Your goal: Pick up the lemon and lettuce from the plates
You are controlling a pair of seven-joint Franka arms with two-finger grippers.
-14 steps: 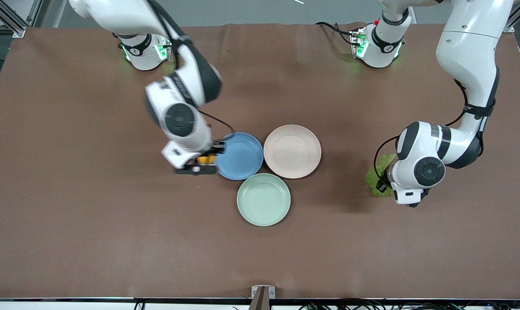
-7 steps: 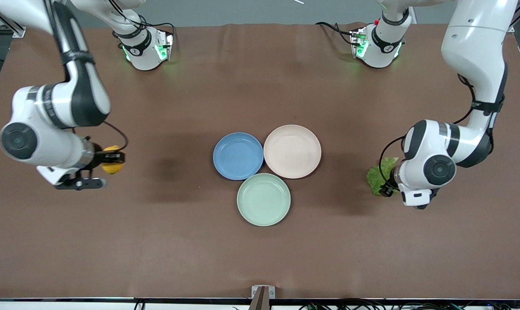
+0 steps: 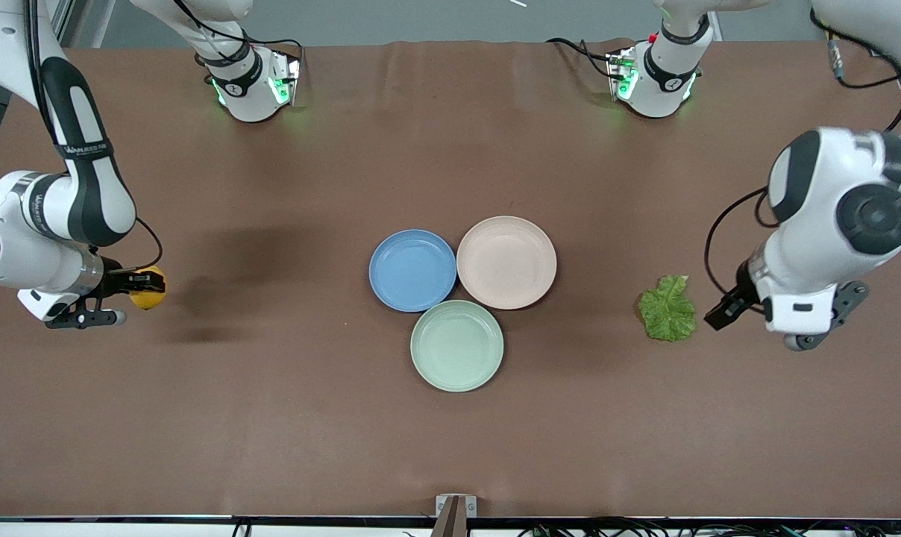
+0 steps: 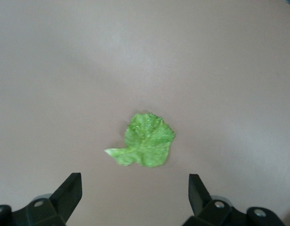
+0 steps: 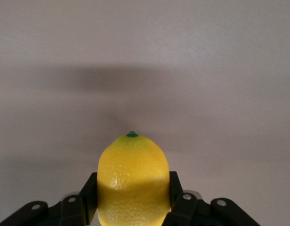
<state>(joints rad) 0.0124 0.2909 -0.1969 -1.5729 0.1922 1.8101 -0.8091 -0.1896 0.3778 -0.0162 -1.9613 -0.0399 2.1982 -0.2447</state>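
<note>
The lemon's lower edge is above the table in the front view, so the lemon would fall if the right gripper opened now. The robot's right gripper should lower the lemon.
The blue plate and the beige plate sit side by side at the table's middle, both bare. My right gripper is shut on the yellow lemon over the table at the right arm's end, well away from the plates; in the right wrist view the lemon fills the jaws of the gripper. The green lettuce lies flat on the table toward the left arm's end, off the plates. My left gripper is open and empty above the table beside the leaf; in the left wrist view the lettuce lies just ahead of the open gripper.
A pale mint-green plate lies nearer the front camera, touching the other two plates. The brown table cloth covers the whole table.
My right gripper carried the lemon from beside the blue plate out to the right arm's end of the table. My left gripper let go of the lettuce, rose and drew away from it.
</note>
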